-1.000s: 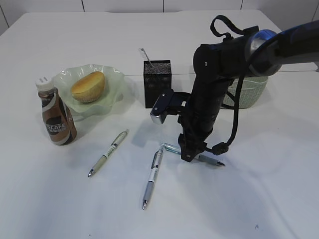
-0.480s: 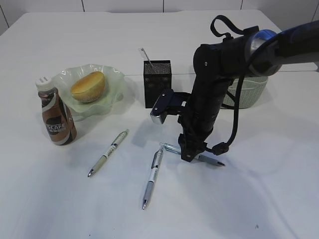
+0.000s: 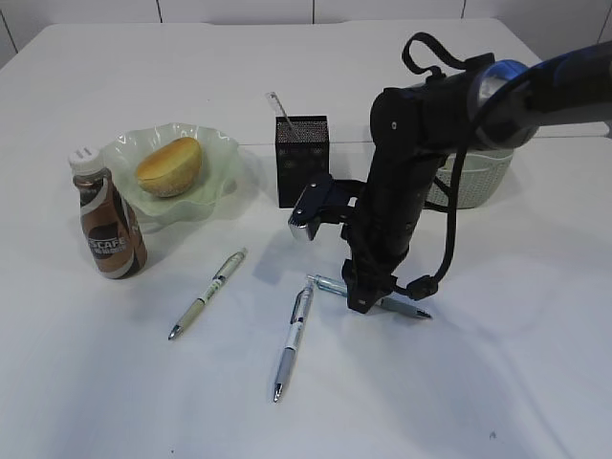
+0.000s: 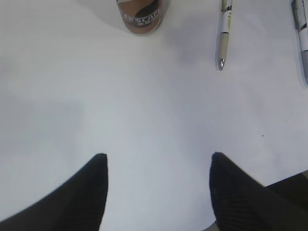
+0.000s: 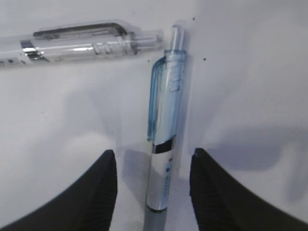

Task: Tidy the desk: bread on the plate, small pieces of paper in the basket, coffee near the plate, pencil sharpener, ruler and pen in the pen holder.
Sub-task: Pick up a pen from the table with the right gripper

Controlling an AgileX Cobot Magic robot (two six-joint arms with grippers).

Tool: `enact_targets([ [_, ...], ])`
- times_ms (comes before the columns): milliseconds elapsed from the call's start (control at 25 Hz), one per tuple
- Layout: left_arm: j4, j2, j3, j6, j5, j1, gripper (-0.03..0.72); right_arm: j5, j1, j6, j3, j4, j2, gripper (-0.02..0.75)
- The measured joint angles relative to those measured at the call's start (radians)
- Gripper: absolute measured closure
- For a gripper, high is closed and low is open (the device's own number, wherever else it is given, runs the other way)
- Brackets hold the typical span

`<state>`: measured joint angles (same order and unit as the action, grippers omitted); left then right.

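The blue clip pen needs to go into the pen holder, so next my right gripper should pick it up by its body below the clip (image 5: pixel 160 173).
My right gripper (image 3: pixel 361 296) stands low over the desk (image 3: pixel 497 382), open, its fingers (image 5: pixel 101 192) either side of a pen (image 5: pixel 166 125) with a blue clip, not touching it. That pen (image 3: pixel 406 308) lies flat. Two more pens (image 3: pixel 208 294) (image 3: pixel 292 339) lie to its left. The bread (image 3: pixel 167 165) sits on the green plate (image 3: pixel 220 153), and the coffee (image 3: pixel 108 222) stands beside it. The ruler (image 3: pixel 280 107) sticks out of the black pen holder (image 3: pixel 301 158). My left gripper (image 4: pixel 159 159) hangs open over bare desk. The pieces of paper and the pencil sharpener are out of view.
The basket (image 3: pixel 483 182) stands at the back right, mostly behind my right arm. In the left wrist view the coffee (image 4: pixel 140 14) and a pen (image 4: pixel 224 36) lie ahead. A clear pen (image 5: pixel 82 42) lies crosswise just beyond the blue-clip pen.
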<state>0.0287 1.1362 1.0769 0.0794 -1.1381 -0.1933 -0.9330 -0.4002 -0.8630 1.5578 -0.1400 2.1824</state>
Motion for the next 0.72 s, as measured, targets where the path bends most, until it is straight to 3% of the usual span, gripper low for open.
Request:
enact_targets([
  [720, 0.0, 0.0, 0.0, 0.0, -0.002, 0.0, 0.222, 0.001, 0.0, 0.0, 0.0, 0.011, 0.013, 0.342],
])
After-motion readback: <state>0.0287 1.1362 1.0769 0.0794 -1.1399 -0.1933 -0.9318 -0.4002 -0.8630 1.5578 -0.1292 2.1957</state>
